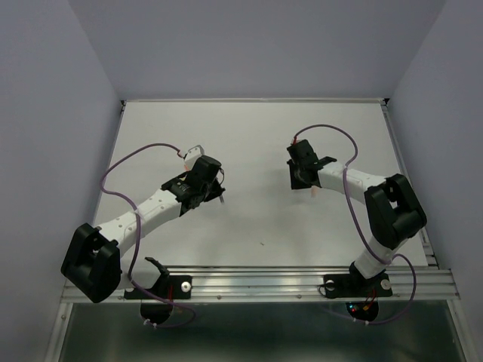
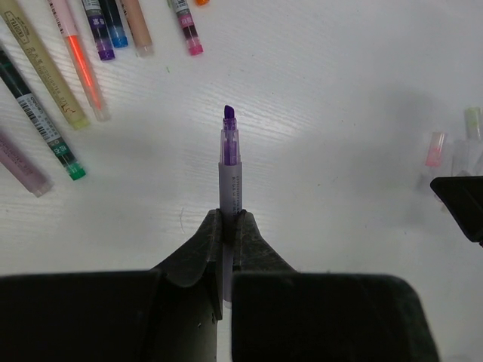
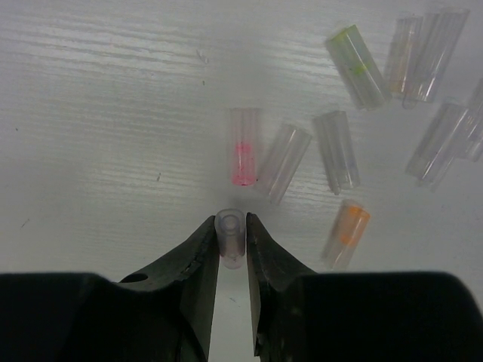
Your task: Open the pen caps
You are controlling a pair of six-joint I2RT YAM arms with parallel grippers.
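Observation:
The lilac pen [image 2: 230, 170] hangs above empty table beside the fanned pens and would drop short if my left gripper opened now: it should lower about 6 cm and move about 3 cm to the left, toward them, first.
My left gripper [image 2: 231, 222] is shut on a lilac pen [image 2: 230, 170] and holds it over the table; its purple tip is bare and points away. It also shows in the top view [image 1: 215, 187]. My right gripper [image 3: 231, 234] is shut on a clear, faintly purple pen cap [image 3: 230, 240], open end facing away. Just beyond it, loose caps lie on the table: a pink one [image 3: 244, 157], a clear one [image 3: 281, 162], an orange one [image 3: 346, 232], a green one [image 3: 355, 65] and several clear ones [image 3: 423, 56]. The right gripper sits mid-right in the top view [image 1: 302, 177].
Several other pens lie fanned out at the far left in the left wrist view, among them a green-ended pen [image 2: 45, 124], an orange highlighter [image 2: 75, 60] and a pink-ended pen [image 2: 187, 30]. A few caps [image 2: 435, 148] lie to the right there, beside a dark part of the right gripper [image 2: 460, 204].

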